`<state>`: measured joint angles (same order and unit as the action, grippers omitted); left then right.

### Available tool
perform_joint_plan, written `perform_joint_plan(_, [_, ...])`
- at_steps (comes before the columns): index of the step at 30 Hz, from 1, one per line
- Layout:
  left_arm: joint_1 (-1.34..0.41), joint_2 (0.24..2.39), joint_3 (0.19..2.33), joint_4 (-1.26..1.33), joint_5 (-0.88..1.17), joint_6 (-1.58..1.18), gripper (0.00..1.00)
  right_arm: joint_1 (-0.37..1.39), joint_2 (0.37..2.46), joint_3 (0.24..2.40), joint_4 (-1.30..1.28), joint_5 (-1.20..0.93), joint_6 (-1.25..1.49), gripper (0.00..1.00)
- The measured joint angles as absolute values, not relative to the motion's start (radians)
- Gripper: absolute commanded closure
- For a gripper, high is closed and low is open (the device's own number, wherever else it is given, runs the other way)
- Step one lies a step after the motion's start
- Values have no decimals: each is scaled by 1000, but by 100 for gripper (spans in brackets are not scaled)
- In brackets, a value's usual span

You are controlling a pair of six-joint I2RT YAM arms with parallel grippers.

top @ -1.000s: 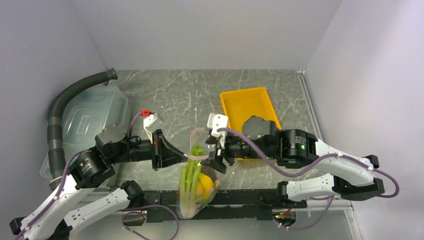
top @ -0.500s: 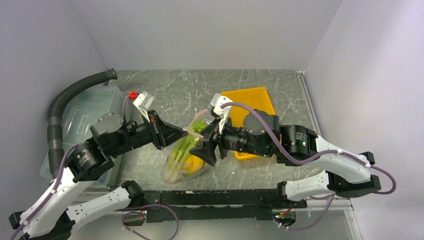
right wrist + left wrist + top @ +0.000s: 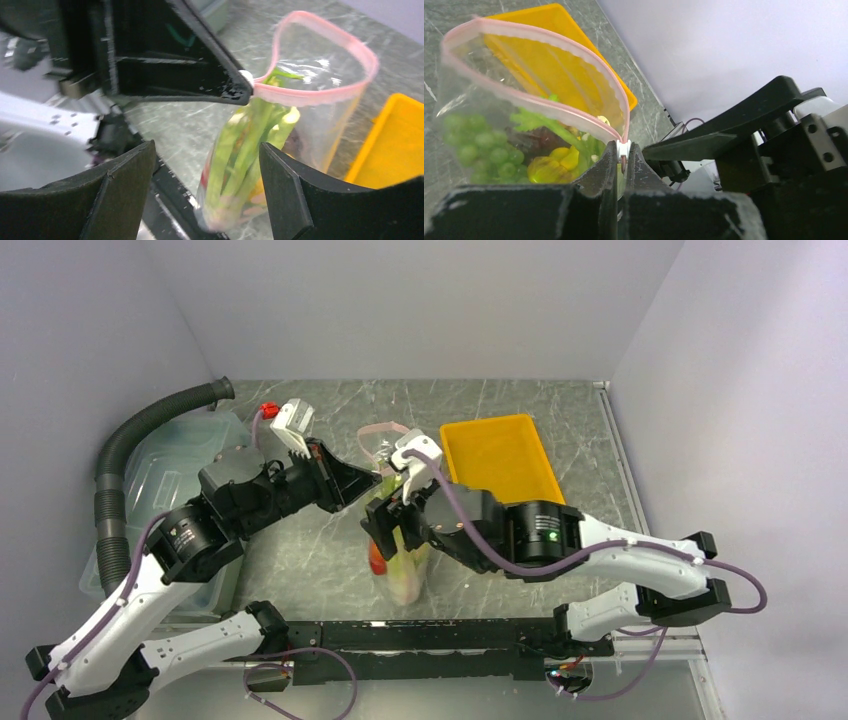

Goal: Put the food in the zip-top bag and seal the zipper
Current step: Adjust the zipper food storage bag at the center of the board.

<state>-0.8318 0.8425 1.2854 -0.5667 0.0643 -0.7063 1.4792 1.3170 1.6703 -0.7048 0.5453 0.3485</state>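
Note:
My right gripper should next take hold of the zip-top bag's side (image 3: 622, 168) just below the white slider, so that the pink zipper (image 3: 541, 102) stays free to seal.
The clear zip-top bag (image 3: 402, 558) hangs upright over the table, its mouth spread in an open loop. My left gripper (image 3: 378, 480) is shut on the end of the pink zipper (image 3: 541, 102), at the white slider. Food fills the bag: pale green celery (image 3: 240, 145), green grapes (image 3: 484, 150), yellow bananas (image 3: 551, 162) and a red-orange fruit (image 3: 377, 560). My right gripper (image 3: 392, 525) stands wide open beside the bag's lower half. In the right wrist view the celery stalks show between its fingers (image 3: 295, 190), with no contact visible.
The yellow tray (image 3: 500, 455) lies just right of the bag, at the back. A translucent lidded bin (image 3: 170, 480) and a grey ribbed hose (image 3: 130, 440) sit at the far left. The black rail (image 3: 450, 635) runs along the table's near edge.
The left gripper has lifted the bag away from the near edge toward mid-table, and it now hangs upright. The right gripper moved left alongside it and stayed wide open.

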Motion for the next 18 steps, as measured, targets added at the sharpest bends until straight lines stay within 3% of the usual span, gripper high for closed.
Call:
perform_joint_plan(8, [-832, 847, 1285, -553, 28, -783, 100, 1480, 1382, 1611, -645, 810, 333, 19])
perform_joint_plan(13, [-832, 846, 1285, -533, 27, -814, 100, 1469, 1405, 1595, -584, 883, 294, 28])
perform_joint_plan(18, [-832, 846, 1285, -534, 25, -833, 100, 1425, 1411, 1558, -511, 877, 258, 43])
